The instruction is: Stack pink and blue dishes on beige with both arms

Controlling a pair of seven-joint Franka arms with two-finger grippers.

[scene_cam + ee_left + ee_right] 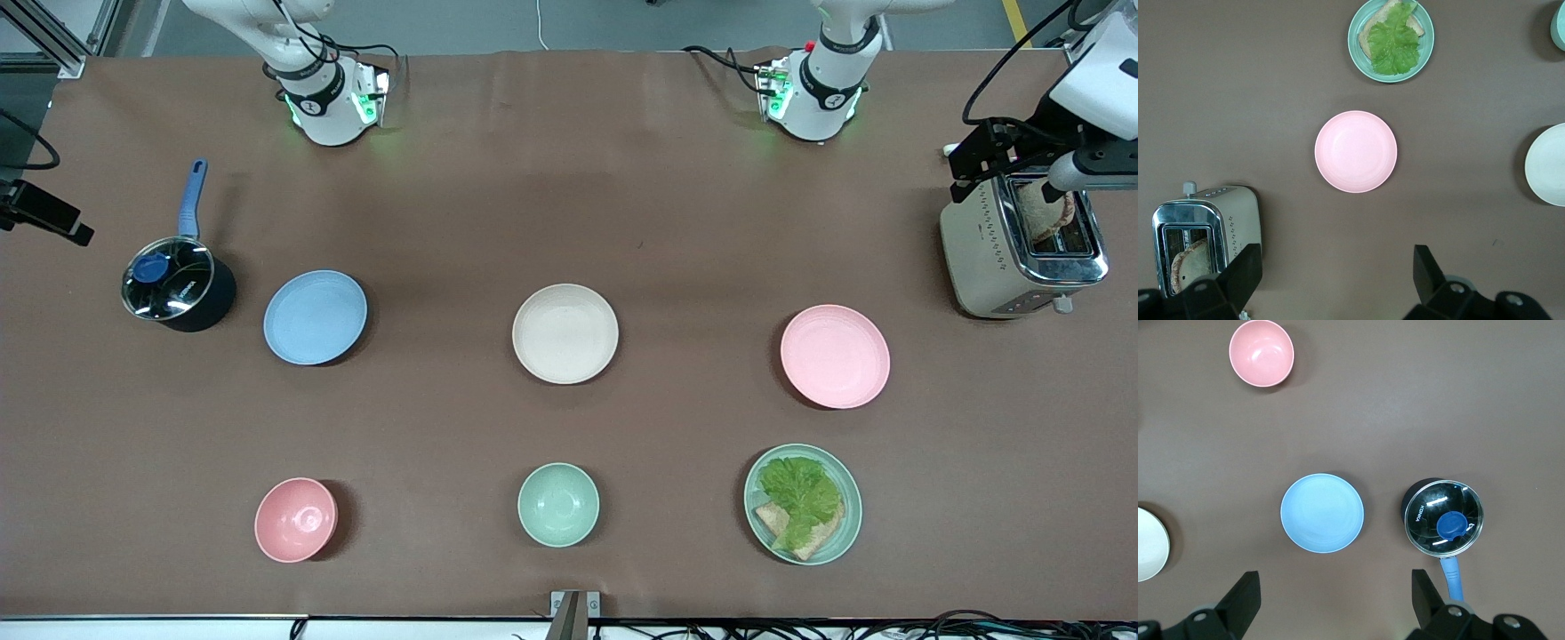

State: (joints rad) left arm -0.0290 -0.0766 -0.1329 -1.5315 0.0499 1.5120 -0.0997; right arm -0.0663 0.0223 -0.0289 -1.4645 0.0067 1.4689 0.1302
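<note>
My left gripper is due to grab the pink plate by its rim [884, 340] next, so that it can stack the plate on the beige plate [564, 333].
The beige plate [564, 333] lies at the table's middle. The pale blue plate [315, 317] sits toward the right arm's end, and the pale pink plate [835, 356] toward the left arm's end. All three lie flat, apart and bare. My left gripper [1338, 257] hangs high over the table beside the pink plate [1355, 151]. It is open with nothing between its fingers. My right gripper [1335, 577] hangs just as high beside the blue plate [1322, 513], also open and holding nothing.
A lidded pot [175, 286] with a blue handle stands beside the blue plate. A toaster [1018, 244] holding bread stands near the pink plate. Nearer the camera sit a pink bowl [295, 519], a mint bowl [557, 504] and a mint plate [849, 524] with lettuce and bread.
</note>
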